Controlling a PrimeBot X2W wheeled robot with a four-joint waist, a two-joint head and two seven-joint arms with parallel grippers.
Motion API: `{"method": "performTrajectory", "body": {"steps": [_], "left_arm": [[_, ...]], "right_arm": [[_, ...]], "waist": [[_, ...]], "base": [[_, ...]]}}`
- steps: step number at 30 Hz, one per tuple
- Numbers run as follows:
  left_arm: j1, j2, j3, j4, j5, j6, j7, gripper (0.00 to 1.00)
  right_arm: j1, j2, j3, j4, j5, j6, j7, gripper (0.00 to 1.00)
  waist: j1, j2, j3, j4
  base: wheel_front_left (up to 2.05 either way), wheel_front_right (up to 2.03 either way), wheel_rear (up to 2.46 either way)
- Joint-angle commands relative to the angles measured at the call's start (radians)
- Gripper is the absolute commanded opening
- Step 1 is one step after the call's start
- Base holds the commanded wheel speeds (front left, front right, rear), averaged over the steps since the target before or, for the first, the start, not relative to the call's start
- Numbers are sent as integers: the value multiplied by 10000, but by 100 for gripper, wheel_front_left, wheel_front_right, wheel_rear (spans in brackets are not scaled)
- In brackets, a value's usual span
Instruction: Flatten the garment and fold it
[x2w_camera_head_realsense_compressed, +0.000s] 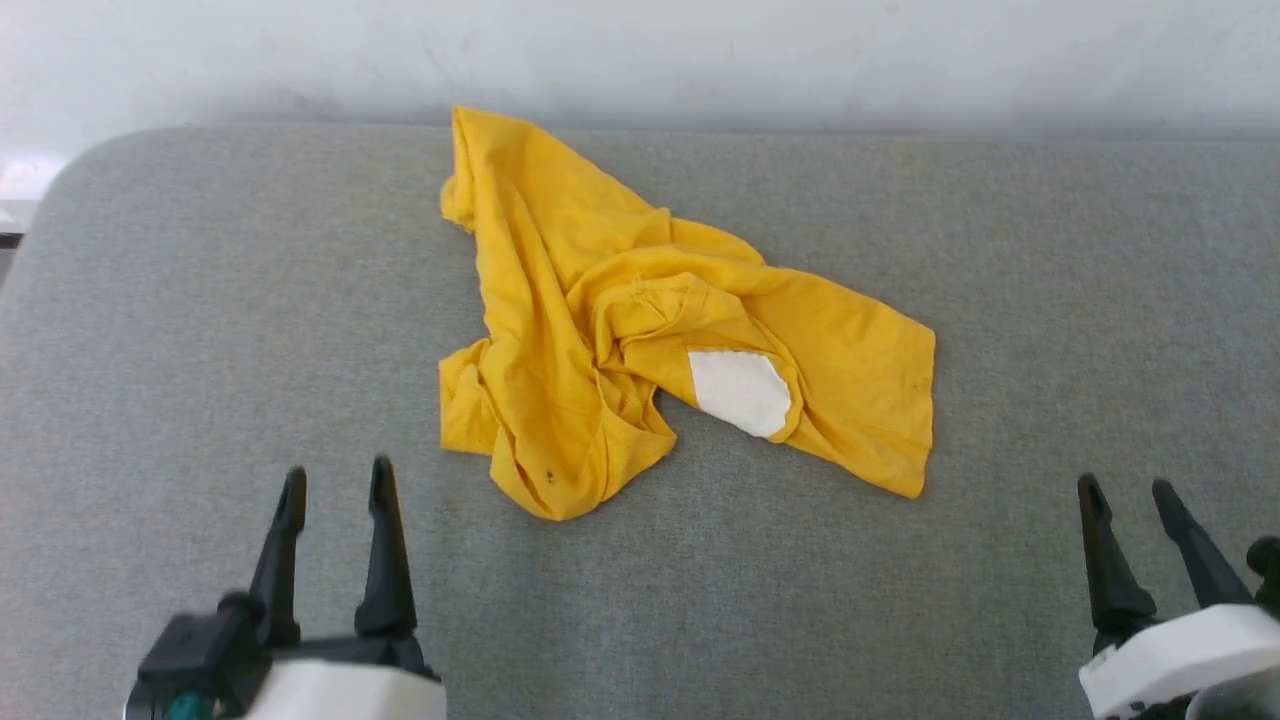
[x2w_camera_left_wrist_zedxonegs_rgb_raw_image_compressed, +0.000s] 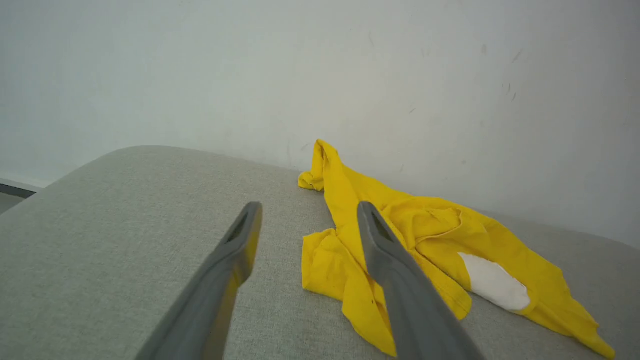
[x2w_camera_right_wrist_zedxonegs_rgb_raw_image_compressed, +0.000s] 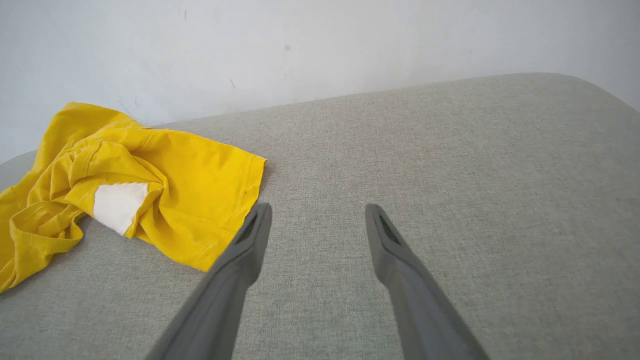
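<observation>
I should next use my right gripper to start the flattening. It should grab the yellow T-shirt by its smooth right edge, to the right of the white patch.
The garment (x2w_camera_head_realsense_compressed: 600, 320) is a bright yellow T-shirt lying crumpled in a heap on the grey cushioned surface (x2w_camera_head_realsense_compressed: 200, 330), with one white patch (x2w_camera_head_realsense_compressed: 740, 392) showing among the folds. Its far end reaches the back edge by the wall. My left gripper (x2w_camera_head_realsense_compressed: 336, 485) hovers open near the front left, short of the shirt's lower corner. In the left wrist view the garment (x2w_camera_left_wrist_zedxonegs_rgb_raw_image_compressed: 430, 240) lies ahead and to the right of that gripper (x2w_camera_left_wrist_zedxonegs_rgb_raw_image_compressed: 310, 215). My right gripper (x2w_camera_head_realsense_compressed: 1130, 498) is open at the front right, apart from the shirt's hem (x2w_camera_right_wrist_zedxonegs_rgb_raw_image_compressed: 220, 200), nothing between its fingers (x2w_camera_right_wrist_zedxonegs_rgb_raw_image_compressed: 318, 215).
A pale wall (x2w_camera_head_realsense_compressed: 640, 60) runs right behind the surface's back edge. The surface's rounded left corner (x2w_camera_head_realsense_compressed: 70, 170) falls away to the floor. Bare grey fabric stretches on both sides of the shirt and along the front.
</observation>
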Motion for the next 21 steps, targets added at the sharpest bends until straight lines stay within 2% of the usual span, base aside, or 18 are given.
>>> {"method": "performTrajectory", "body": {"steps": [1, 9, 12, 18, 21], "left_arm": [[125, -72, 106, -96, 98, -52, -46, 100], [729, -659, 461, -272, 787, -699, -48, 100], [637, -833, 556, -246, 919, -902, -48, 100], [463, -1095, 631, -60, 1156, -1293, -48, 100], [319, -1234, 612, 65, 1245, -1491, -48, 100]], "right_arm": [[103, 22, -19, 43, 64, -9, -8, 100], [-508, 22, -81, 5, -368, -9, 580, 100], [-1303, 22, 47, -74, -768, -9, 1214, 100], [-3128, 22, 339, 434, -1307, -9, 3143, 100], [-3862, -280, 454, 969, -1563, -9, 3783, 100]], "waist": [[3, 0, -187, 168], [3, 0, -332, 607], [3, 0, -214, 718], [3, 0, 223, 955], [3, 0, 448, 1165]], "base": [[0, 0, 0], [0, 0, 0], [0, 0, 0], [0, 0, 0], [0, 0, 0]]}}
